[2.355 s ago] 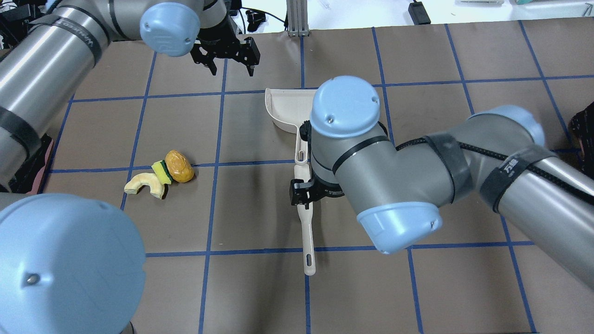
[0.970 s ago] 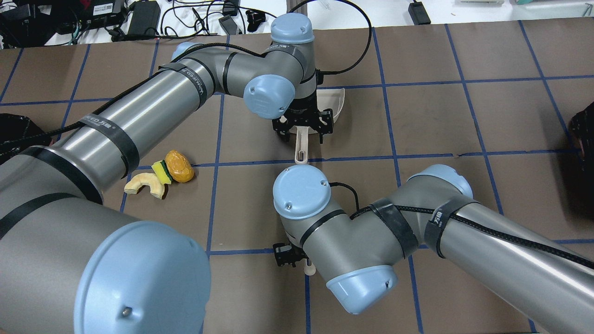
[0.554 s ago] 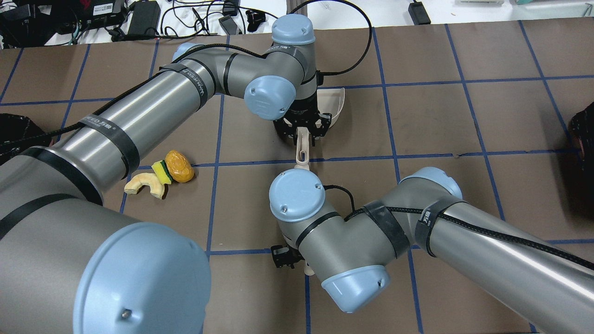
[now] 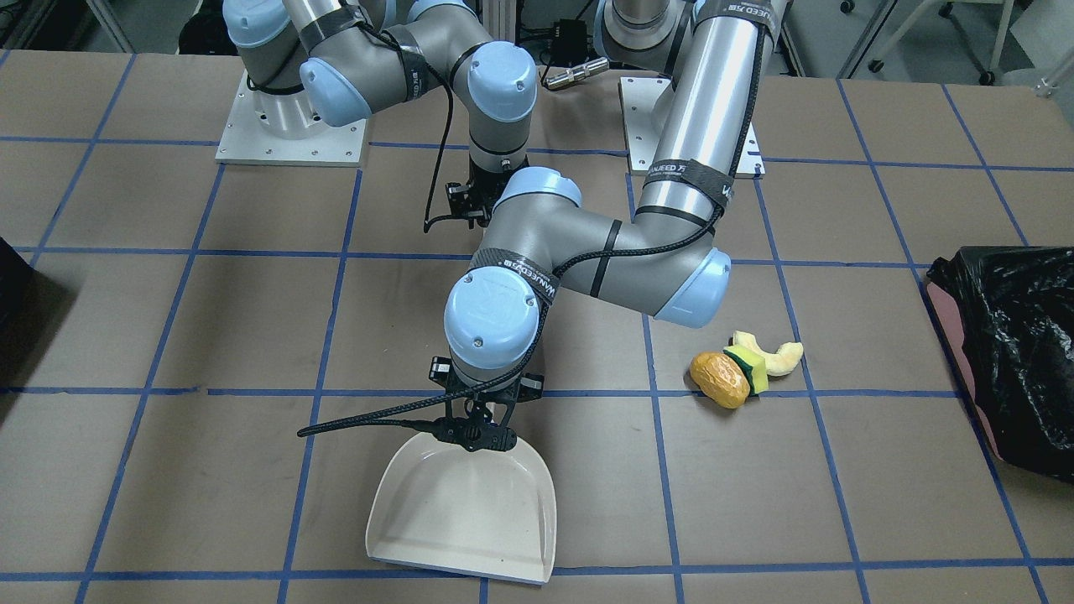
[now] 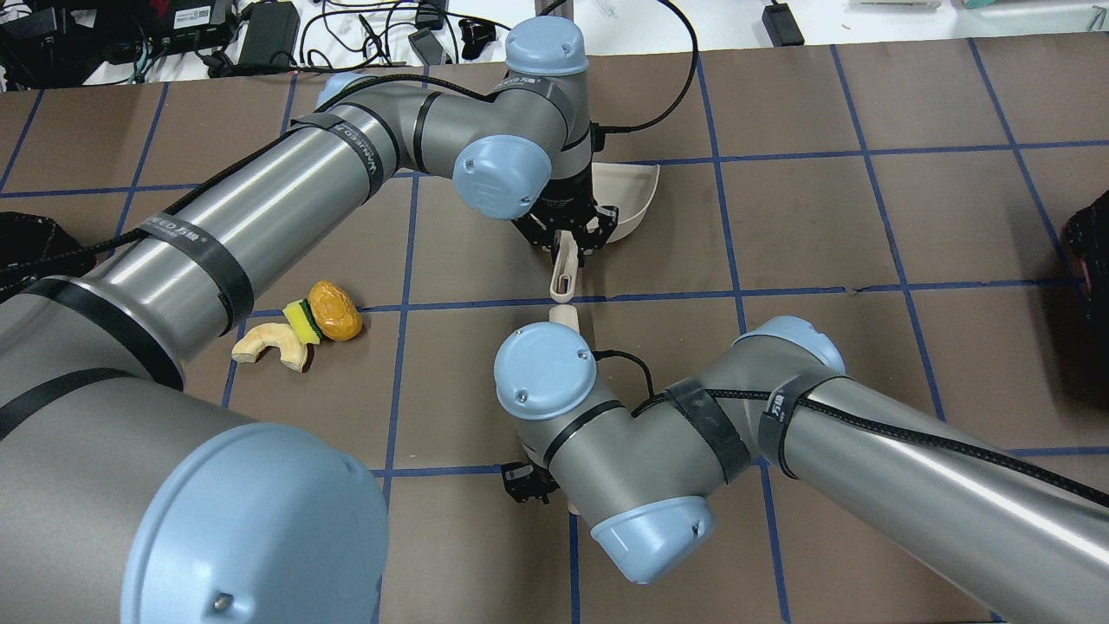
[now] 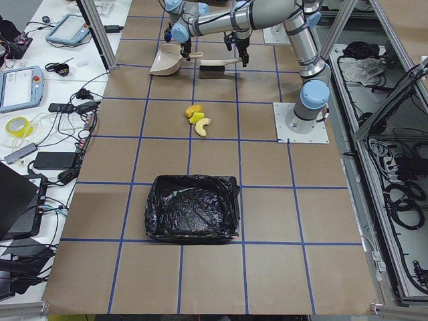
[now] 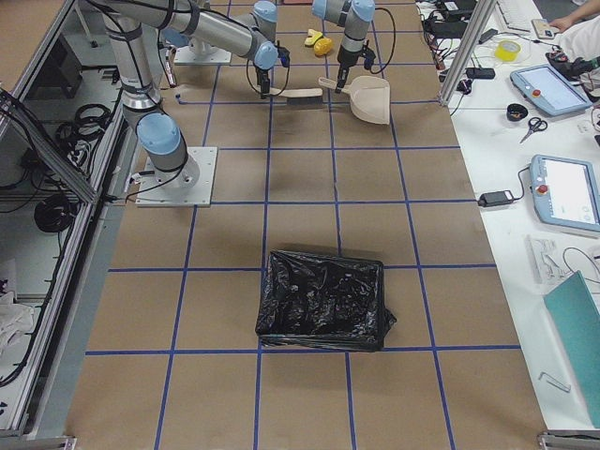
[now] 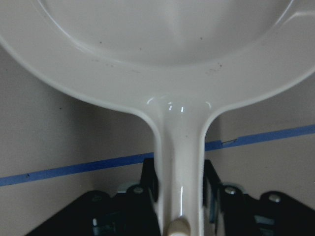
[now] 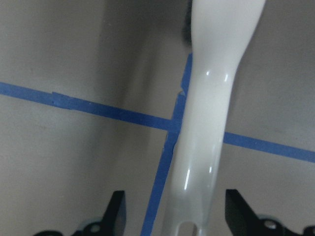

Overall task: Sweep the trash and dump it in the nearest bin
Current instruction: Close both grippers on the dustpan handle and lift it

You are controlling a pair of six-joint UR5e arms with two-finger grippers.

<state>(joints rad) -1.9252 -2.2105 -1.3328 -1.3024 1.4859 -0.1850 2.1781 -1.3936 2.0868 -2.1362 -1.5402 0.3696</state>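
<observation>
I need to sweep the trash into the white dustpan, so next I should grab the white brush with my right gripper by its handle.
The trash lies together on the table: an orange-brown lump, a yellow-and-green wedge and a pale curved piece; it also shows in the front view. The bin, black-bagged with a pink side, stands at the table's left end. My left gripper is shut on the white dustpan's handle; the dustpan is empty. My right gripper is open, its fingers well apart on either side of the white brush handle.
A second dark container stands at the table's right end. The brush lies in line with the dustpan. Cables and devices sit beyond the far table edge. The trash lies about two grid squares left of the dustpan.
My left gripper came from the far left to the dustpan handle and shut on it; the pan has shifted slightly right. My right gripper slid back along the brush to its handle end.
</observation>
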